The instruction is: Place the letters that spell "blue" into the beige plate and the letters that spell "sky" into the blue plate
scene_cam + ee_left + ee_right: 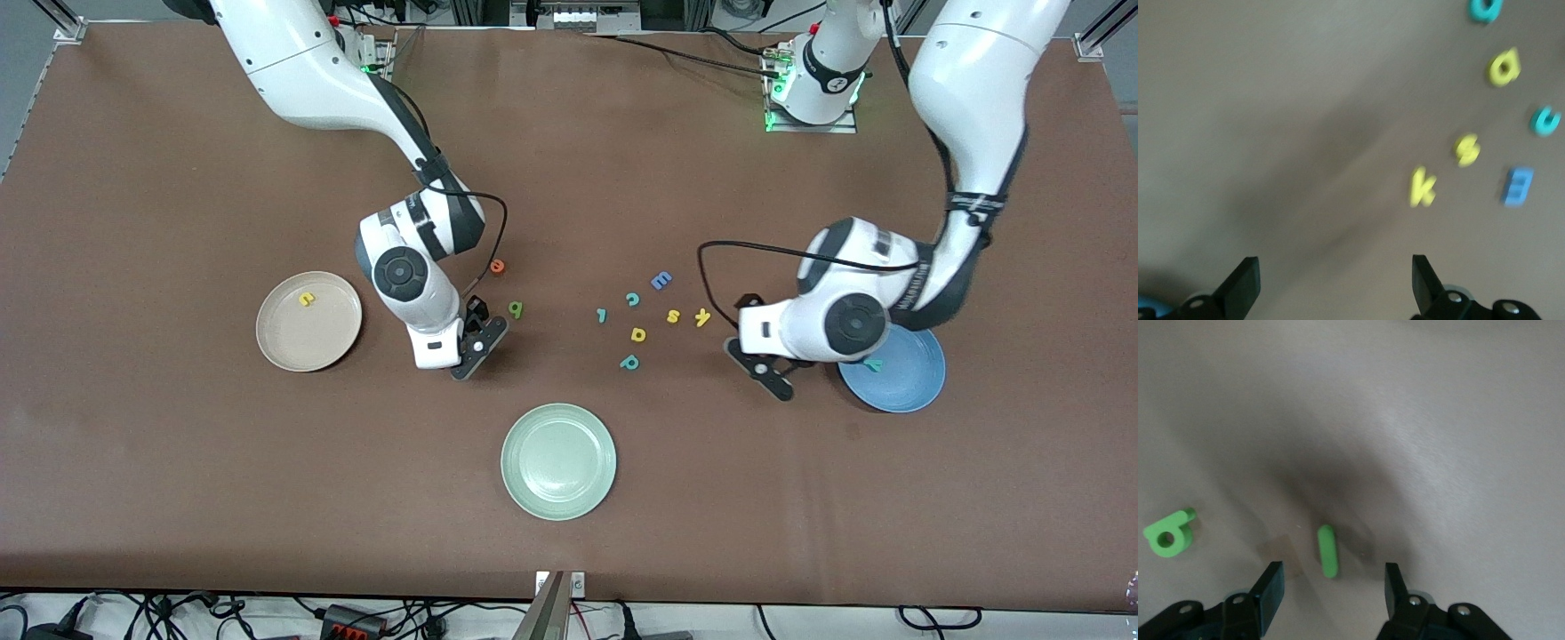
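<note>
The left gripper should next grab the yellow k across its stem and forked arms, so that it can go in the blue plate (893,369) for "sky".
The beige plate (308,321) holds the yellow u (306,300). Inside the blue plate (893,369) lies the teal y (875,364). My right gripper (478,331) (1331,593) hangs open low over the table. The dark green l (1327,551) lies flat just ahead of its fingertips, untouched and hidden in the front view. Beside it are the green b (516,309) (1168,533) and the orange e (498,266). My left gripper (751,342) (1336,283) is open and empty beside the blue plate. The yellow k (703,316) (1422,187) and yellow s (673,316) (1467,149) lie close by.
Mid-table lie a blue E (661,281), a teal c (632,299), a yellow rounded letter (637,334), a teal p (629,362) and a small teal stroke (602,315). A pale green plate (558,460) sits nearer the front camera.
</note>
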You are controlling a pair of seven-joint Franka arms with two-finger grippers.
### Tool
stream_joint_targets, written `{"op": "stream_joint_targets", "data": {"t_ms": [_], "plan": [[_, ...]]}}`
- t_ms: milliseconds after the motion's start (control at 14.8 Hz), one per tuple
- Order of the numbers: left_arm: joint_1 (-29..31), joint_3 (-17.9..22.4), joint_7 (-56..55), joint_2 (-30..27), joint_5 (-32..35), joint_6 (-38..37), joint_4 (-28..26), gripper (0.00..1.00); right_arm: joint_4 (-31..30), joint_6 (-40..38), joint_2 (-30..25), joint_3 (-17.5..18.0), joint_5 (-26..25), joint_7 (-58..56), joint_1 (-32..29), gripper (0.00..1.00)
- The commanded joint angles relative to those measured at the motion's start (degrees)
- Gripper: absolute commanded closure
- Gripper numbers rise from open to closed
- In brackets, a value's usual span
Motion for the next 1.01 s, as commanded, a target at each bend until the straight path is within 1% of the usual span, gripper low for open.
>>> {"op": "stream_joint_targets", "data": {"t_ms": [0,67,135,202,269,337,539,674,741,876,943], "plan": [[0.4,-1.1,-1.4,-1.1,1.3,10.0,-7.6,0.0,1.1,1.3,1.2,0.0,-0.7,-1.1,0.1,0.37],[-0.9,-1.2,-1.4,-1.1,1.4,11.0,-8.2,0.0,1.1,1.7,1.3,0.0,-0.7,-1.1,0.1,0.38],[-2.5,-1.1,-1.4,-1.3,1.6,11.0,-8.1,0.0,1.1,1.8,1.3,-0.1,-0.7,-1.1,0.5,0.45],[-3.9,-1.1,-1.4,-1.3,2.7,11.2,-8.1,0.0,1.1,1.8,1.3,-0.1,-0.9,-1.1,0.9,0.48],[-4.5,-1.2,-1.4,-1.2,7.5,11.9,-8.1,0.0,1.1,1.9,1.3,-0.1,-1.6,-1.0,1.0,0.54],[-4.6,-1.3,-2.0,-1.0,11.5,11.9,-8.3,0.0,1.1,2.0,1.3,-0.1,-2.4,-1.0,1.0,0.61],[-4.3,-1.4,-2.3,-0.8,12.3,12.1,-9.4,0.0,1.1,3.6,1.4,-0.1,-3.4,-0.8,1.2,0.68],[-4.6,-1.4,-2.6,-0.8,12.3,12.9,-10.0,0.0,1.1,3.9,1.6,-0.1,-3.4,-0.9,1.2,0.75],[-4.1,-1.7,-2.9,-0.9,12.3,14.7,-11.7,0.0,1.1,3.9,1.8,-0.1,-3.5,-0.9,1.2,0.77],[-3.8,-1.7,-3.3,-0.9,12.2,21.2,-15.3,0.0,1.1,3.9,2.1,-0.1,-3.5,-1.0,1.2,0.8],[-4.0,-1.6,-4.1,-0.8,12.2,22.5,-16.0,0.0,1.1,3.9,2.1,-0.1,-3.5,-1.0,1.2,0.82]]}}
